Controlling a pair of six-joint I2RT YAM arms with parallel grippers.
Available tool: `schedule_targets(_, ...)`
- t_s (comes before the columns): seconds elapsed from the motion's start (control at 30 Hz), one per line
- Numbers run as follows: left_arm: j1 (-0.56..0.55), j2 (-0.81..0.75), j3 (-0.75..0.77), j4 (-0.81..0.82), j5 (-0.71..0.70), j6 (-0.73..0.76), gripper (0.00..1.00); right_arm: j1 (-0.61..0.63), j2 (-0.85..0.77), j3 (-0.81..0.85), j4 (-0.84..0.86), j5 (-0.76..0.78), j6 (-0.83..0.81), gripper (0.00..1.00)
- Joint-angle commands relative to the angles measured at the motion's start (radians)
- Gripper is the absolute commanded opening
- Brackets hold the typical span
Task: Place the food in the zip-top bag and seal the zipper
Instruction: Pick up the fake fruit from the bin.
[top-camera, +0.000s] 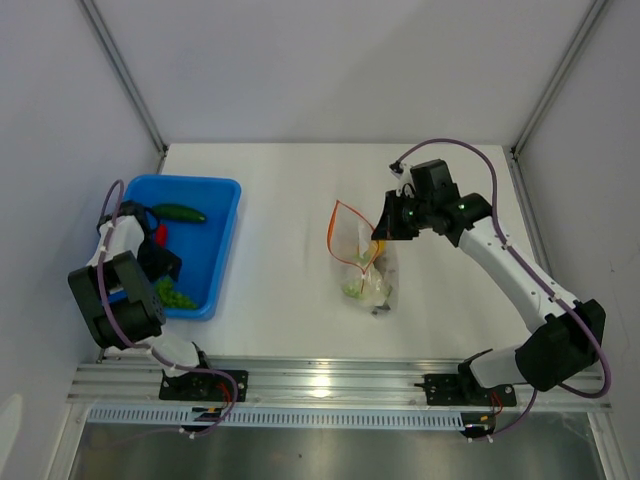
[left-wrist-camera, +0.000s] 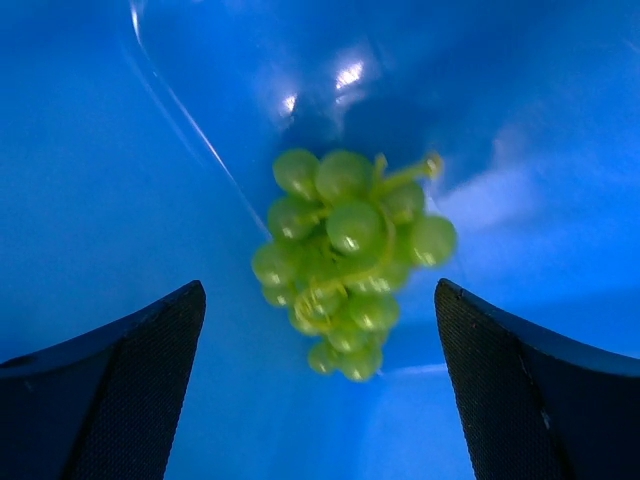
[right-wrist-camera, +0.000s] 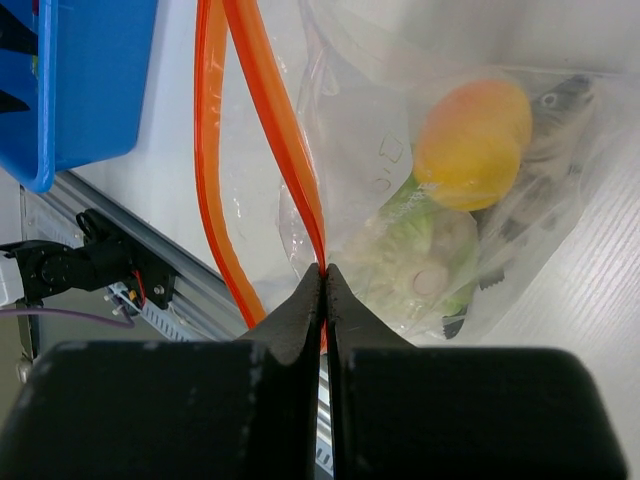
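The left gripper needs to grab the green grape bunch by the stem along its exposed side next, so that grapes hang free to go into the bag.
The clear zip-top bag lies mid-table with its mouth held open. My right gripper is shut on one side of the orange-red zipper and holds it up. Inside the bag are the orange-yellow piece and the white-green leafy vegetable. My left gripper is open over the green grape bunch, which lies on the tray floor between its fingers. The dark green cucumber and the red chili lie in the blue tray.
The blue tray sits at the table's left, near the left wall. A metal rail runs along the near edge with both arm bases on it. White walls close in the left, right and back.
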Motion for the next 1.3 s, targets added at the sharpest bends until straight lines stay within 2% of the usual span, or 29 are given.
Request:
schedule_targets(0.0, 0.024, 0.033, -0.009, 0.041, -0.058, 0.029, 0.96, -0.012, 0.001, 0.005, 0.024, -0.008, -0.021, 0.00)
schedule_targets(0.2, 0.023, 0.102, -0.002, 0.060, -0.057, 0.039, 0.92, -0.030, 0.011, 0.005, 0.024, -0.017, -0.016, 0.00)
schedule_targets(0.4, 0.024, 0.128, -0.012, 0.081, -0.063, 0.046, 0.82, -0.045, 0.011, 0.008, 0.024, -0.022, -0.011, 0.00)
schedule_targets(0.53, 0.024, 0.128, -0.028, 0.101, -0.055, 0.055, 0.62, -0.054, 0.010, 0.010, 0.024, -0.024, -0.007, 0.00)
schedule_targets(0.97, 0.024, 0.039, -0.038, 0.109, 0.041, 0.077, 0.14, -0.061, -0.001, 0.047, -0.003, -0.013, -0.001, 0.00)
schedule_targets(1.0, 0.024, 0.030, -0.038, 0.112, 0.053, 0.077, 0.06, -0.061, -0.005, 0.051, -0.001, -0.011, 0.001, 0.00)
schedule_targets(1.03, 0.024, 0.010, -0.043, 0.110, 0.067, 0.075, 0.03, -0.061, -0.007, 0.053, -0.001, -0.011, 0.001, 0.00)
schedule_targets(1.27, 0.020, -0.131, -0.020, 0.069, 0.179, 0.060, 0.00, -0.061, -0.009, 0.057, -0.015, -0.020, 0.010, 0.00)
